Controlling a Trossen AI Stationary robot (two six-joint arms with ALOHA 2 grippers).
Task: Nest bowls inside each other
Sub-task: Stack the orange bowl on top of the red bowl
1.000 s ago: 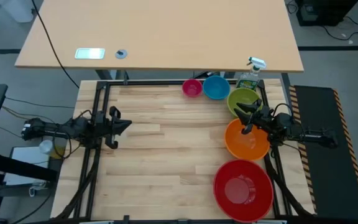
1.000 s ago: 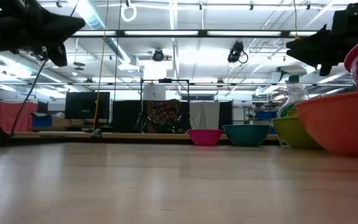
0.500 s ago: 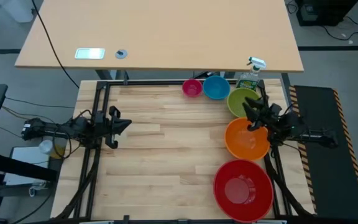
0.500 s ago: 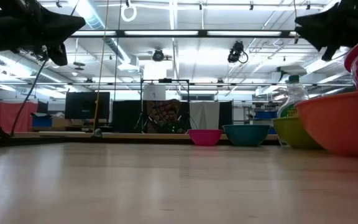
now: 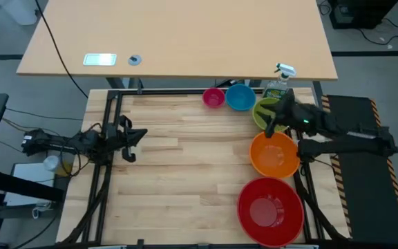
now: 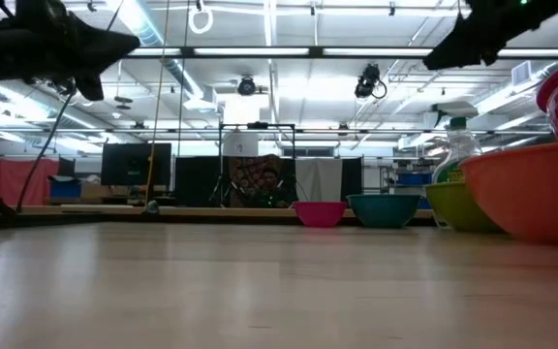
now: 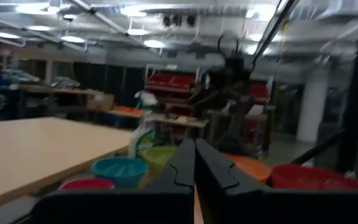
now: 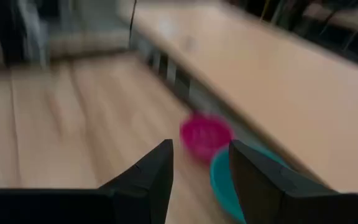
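I will next nest the orange bowl inside the wider red bowl point(image 5: 270, 212), so I will grab the orange bowl's rim point(image 5: 257, 139) with my right gripper.
Five bowls stand on their bases along the wooden table's right side: pink point(image 5: 213, 97) and blue point(image 5: 240, 97) at the far edge, then green point(image 5: 267, 111), orange point(image 5: 275, 154) and red point(image 5: 270, 211) nearest. My right gripper point(image 5: 273, 119) hangs open high above the green bowl, tilted downward, with nothing between its fingers point(image 8: 157, 171). Its wrist view looks down on the pink bowl point(image 8: 205, 134) and the blue bowl point(image 8: 225, 180). My left gripper point(image 5: 138, 133) is shut and empty, raised at the table's left edge, pointing toward the bowls.
A clear spray bottle point(image 5: 278, 84) stands at the far right corner, just behind the green bowl. The table's black frame point(image 5: 112, 104) runs along its edges. The wooden top point(image 5: 178, 173) left of the bowls lies bare. A lighter desk point(image 5: 185, 34) stands beyond the far edge.
My right gripper has risen well above the bowls, gone a little toward the far edge, from between the green and orange bowls to over the green one, and tipped its fingers downward. It stays open. No bowl has moved.
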